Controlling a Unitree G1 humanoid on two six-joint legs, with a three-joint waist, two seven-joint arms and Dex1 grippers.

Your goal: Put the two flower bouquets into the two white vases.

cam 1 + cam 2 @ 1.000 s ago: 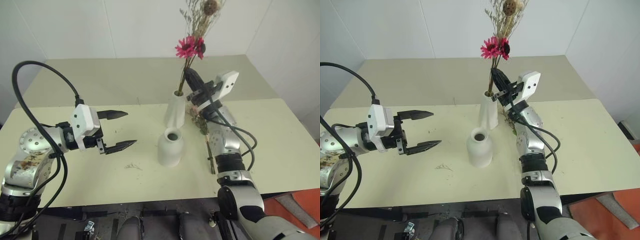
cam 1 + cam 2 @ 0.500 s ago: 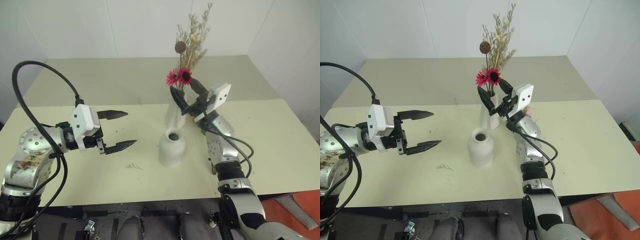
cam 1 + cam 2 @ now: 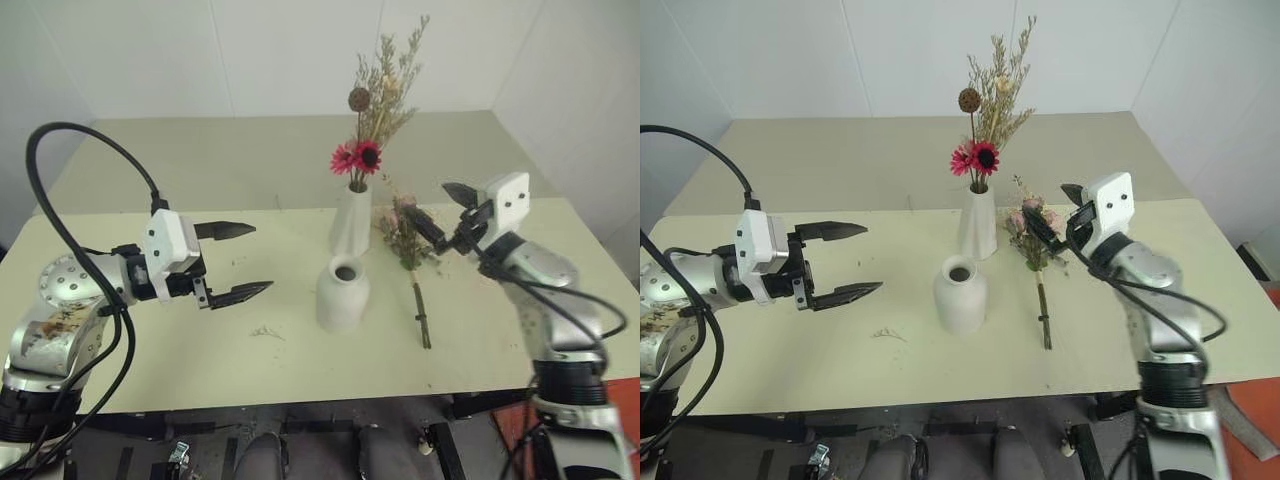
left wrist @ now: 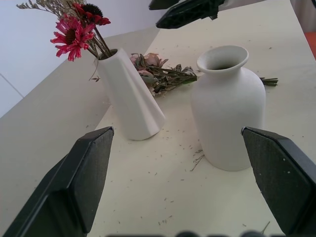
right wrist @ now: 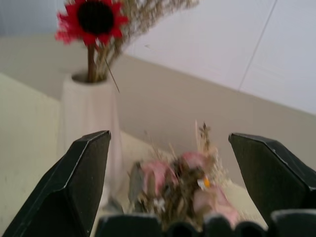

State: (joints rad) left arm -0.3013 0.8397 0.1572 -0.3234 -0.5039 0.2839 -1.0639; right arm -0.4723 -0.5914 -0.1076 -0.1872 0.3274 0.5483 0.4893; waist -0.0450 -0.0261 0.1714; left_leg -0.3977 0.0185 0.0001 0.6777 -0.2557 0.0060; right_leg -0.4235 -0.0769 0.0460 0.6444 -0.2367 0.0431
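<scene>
Next, my right gripper grabs the rose bouquet by the slim bound stem (image 3: 414,280) just below its heads, since the heads spread wide with delicate petals.
The magenta-red daisy bouquet (image 3: 358,157) stands in the tall white vase (image 3: 350,220) at the table's middle. In front of it the short, fat white vase (image 3: 342,293) stands with nothing in it. The pale pink rose bouquet (image 3: 405,235) lies flat on the table to the right of both vases, its stem toward the front edge. My right gripper (image 3: 430,200) is open, just right of the rose heads and slightly above them, holding nothing. My left gripper (image 3: 262,256) is open to the left of the short vase (image 4: 227,106), apart from it.
Loose dried bits (image 3: 265,332) lie on the table in front of my left gripper. The pale table (image 3: 200,370) ends near its front edge below the vases, with a second surface behind and white walls around. A black cable (image 3: 60,135) loops over my left arm.
My right gripper opened and let go of the daisy bouquet, which sank deeper into the tall vase. The right arm then swung right and down to beside the roses. The left arm stayed still.
</scene>
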